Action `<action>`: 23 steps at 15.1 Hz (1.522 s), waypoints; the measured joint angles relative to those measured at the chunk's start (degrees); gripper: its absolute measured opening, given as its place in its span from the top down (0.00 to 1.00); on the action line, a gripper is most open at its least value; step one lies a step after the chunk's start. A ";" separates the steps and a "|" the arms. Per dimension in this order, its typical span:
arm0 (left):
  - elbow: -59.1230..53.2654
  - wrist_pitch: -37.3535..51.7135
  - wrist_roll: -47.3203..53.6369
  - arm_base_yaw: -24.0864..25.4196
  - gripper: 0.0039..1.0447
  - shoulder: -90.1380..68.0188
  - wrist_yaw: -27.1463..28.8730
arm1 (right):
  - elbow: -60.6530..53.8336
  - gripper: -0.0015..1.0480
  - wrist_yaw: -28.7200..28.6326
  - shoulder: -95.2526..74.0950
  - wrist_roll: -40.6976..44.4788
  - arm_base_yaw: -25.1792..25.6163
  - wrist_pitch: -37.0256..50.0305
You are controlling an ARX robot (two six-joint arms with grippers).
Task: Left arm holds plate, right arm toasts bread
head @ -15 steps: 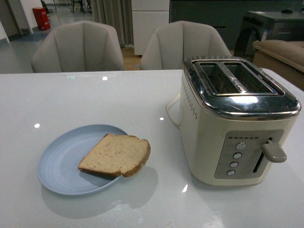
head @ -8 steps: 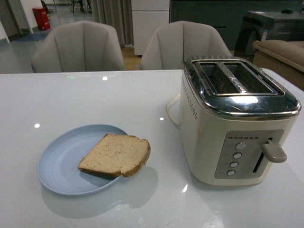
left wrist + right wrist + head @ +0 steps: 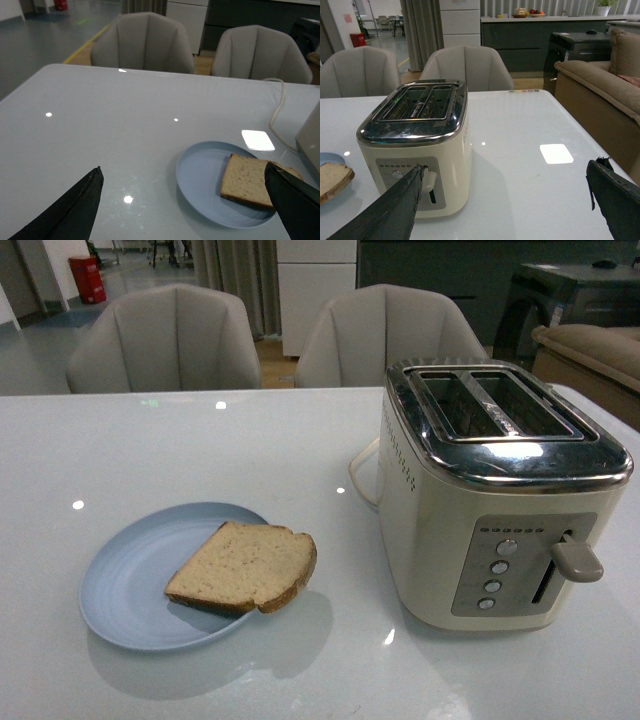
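Note:
The pale blue plate has to be held while the bread gets toasted. My left gripper needs to grab the plate by its rim next.
A pale blue plate lies on the white table at the front left, and a slice of brown bread rests on its right side, overhanging the rim. Neither arm shows in the front view. In the left wrist view my left gripper stands open above the table, short of the plate and the bread, touching neither. In the right wrist view my right gripper is open, set back from the toaster with nothing between its fingers; a corner of the bread shows at the edge.
A cream and chrome two-slot toaster stands at the right of the table, its slots empty and its lever up; its cord runs behind it. Two grey chairs stand past the far edge. A sofa is to the right.

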State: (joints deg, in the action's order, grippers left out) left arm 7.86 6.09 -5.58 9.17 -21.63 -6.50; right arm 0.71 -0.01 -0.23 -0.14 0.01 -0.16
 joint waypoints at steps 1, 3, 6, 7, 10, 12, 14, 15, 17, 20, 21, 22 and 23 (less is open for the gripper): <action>0.39 9.55 0.11 0.52 0.06 -10.49 -2.34 | 0.00 0.06 -0.02 0.00 0.00 0.00 -0.02; 8.72 31.39 1.55 0.31 0.06 -40.17 -3.02 | 0.00 0.06 0.00 0.00 0.00 0.00 -0.02; 21.70 37.57 3.10 -0.92 0.06 -71.38 -2.40 | 0.00 0.06 0.00 0.00 0.00 0.00 -0.02; 24.24 37.57 3.58 -1.36 0.06 -76.72 -1.60 | -0.02 0.06 0.00 0.00 0.00 0.00 -0.02; 30.51 37.88 4.96 -2.38 0.06 -88.94 -2.34 | 0.00 0.06 -0.02 0.00 0.00 0.00 -0.02; 33.16 38.14 5.35 -3.50 0.06 -94.12 -2.32 | 0.00 0.06 0.00 0.00 0.00 0.00 -0.02; 35.67 37.44 5.60 -3.93 0.06 -98.03 -1.18 | -0.02 0.06 -0.02 0.00 0.00 0.00 -0.02; 37.22 37.16 5.55 -4.04 0.06 -100.10 -0.46 | 0.00 0.06 0.00 0.00 0.00 0.00 -0.04; 39.30 37.42 4.39 -4.00 0.06 -103.12 -0.61 | -0.02 0.06 -0.02 0.00 0.00 0.00 -0.02; 39.34 39.69 2.97 -4.39 0.06 -104.85 -2.14 | -0.02 0.06 0.00 0.00 0.00 0.00 -0.02; 38.75 41.59 2.71 -4.74 0.06 -105.37 -3.23 | 0.00 0.06 0.00 0.00 0.00 0.00 -0.02; 38.18 42.66 2.67 -4.96 0.06 -105.55 -3.80 | 0.00 0.06 -0.02 0.00 0.00 0.00 -0.02; 37.51 43.95 2.75 -5.03 0.10 -105.79 -4.13 | 0.00 0.06 0.00 0.00 0.00 0.00 -0.02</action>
State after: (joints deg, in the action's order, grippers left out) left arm 45.36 50.04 -2.83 4.14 -127.42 -10.63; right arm 0.71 -0.01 -0.23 -0.14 0.01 -0.19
